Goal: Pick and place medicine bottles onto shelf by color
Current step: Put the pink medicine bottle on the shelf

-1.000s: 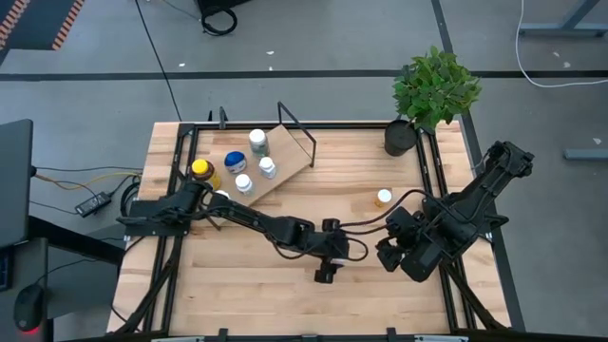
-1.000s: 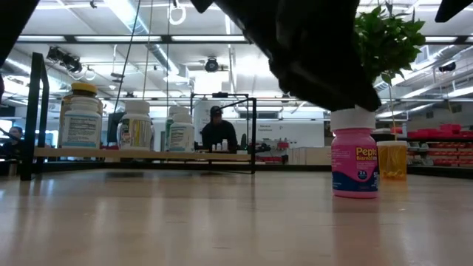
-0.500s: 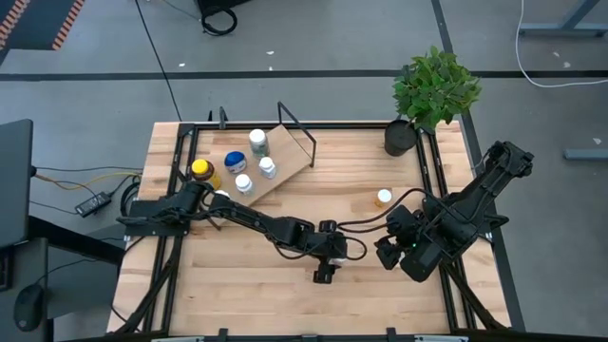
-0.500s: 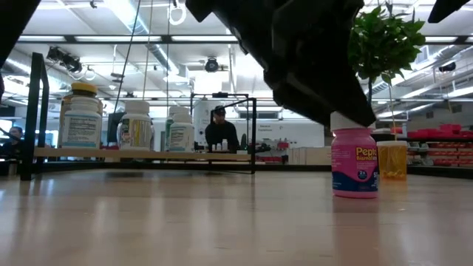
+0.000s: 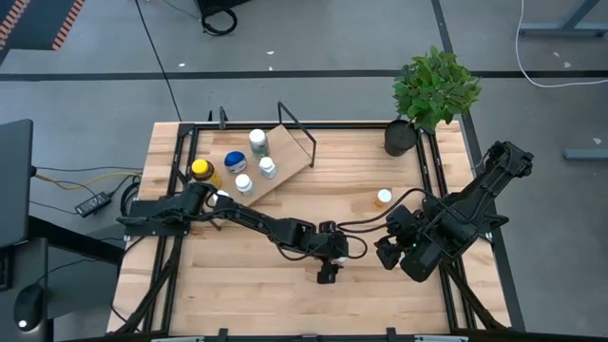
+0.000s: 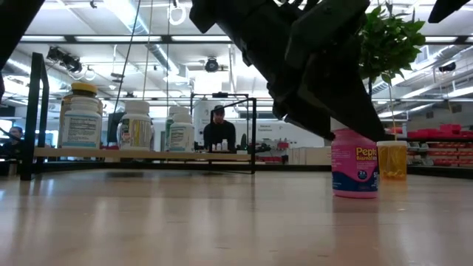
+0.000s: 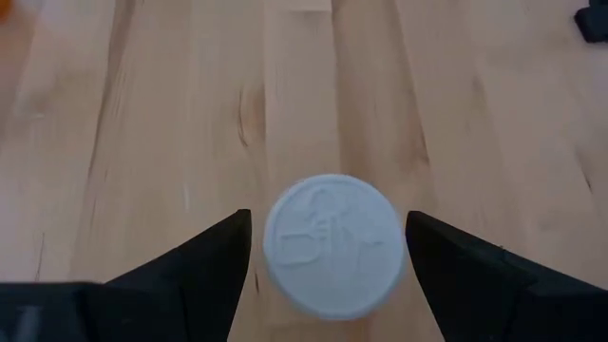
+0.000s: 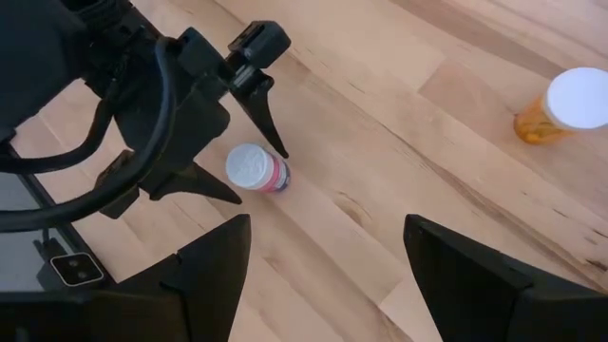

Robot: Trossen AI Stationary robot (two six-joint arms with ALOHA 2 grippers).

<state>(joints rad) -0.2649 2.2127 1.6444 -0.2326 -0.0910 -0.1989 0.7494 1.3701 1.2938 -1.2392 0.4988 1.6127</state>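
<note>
My fingers are beside the white cap (image 7: 332,244) in the left wrist view, one on each side. My left gripper needs to close on the cap.
A pink bottle with a white cap (image 7: 332,244) stands upright on the wooden table; it also shows in the right wrist view (image 8: 256,169) and the low view (image 6: 355,164). My left gripper (image 7: 328,228) points down over it, open, one finger on each side of the cap with small gaps; in the high view (image 5: 326,274) it hides the bottle. My right gripper (image 8: 328,285) is open and empty to the right (image 5: 388,251). An orange bottle (image 5: 383,198) stands at the right. The shelf (image 5: 285,160) at the far left carries several bottles, one yellow-capped (image 5: 201,171) and one blue (image 5: 235,161).
A black pot with a green plant (image 5: 432,90) stands at the far right corner. A black metal frame (image 5: 180,190) runs along the table's edges. Bare wood lies between the pink bottle and the shelf. A person (image 6: 218,133) shows in the room beyond the table.
My left gripper has come down over the pink bottle, so its fingers now stand around the white cap, which the low view showed clear below them a second ago. The bottle has stayed in place.
</note>
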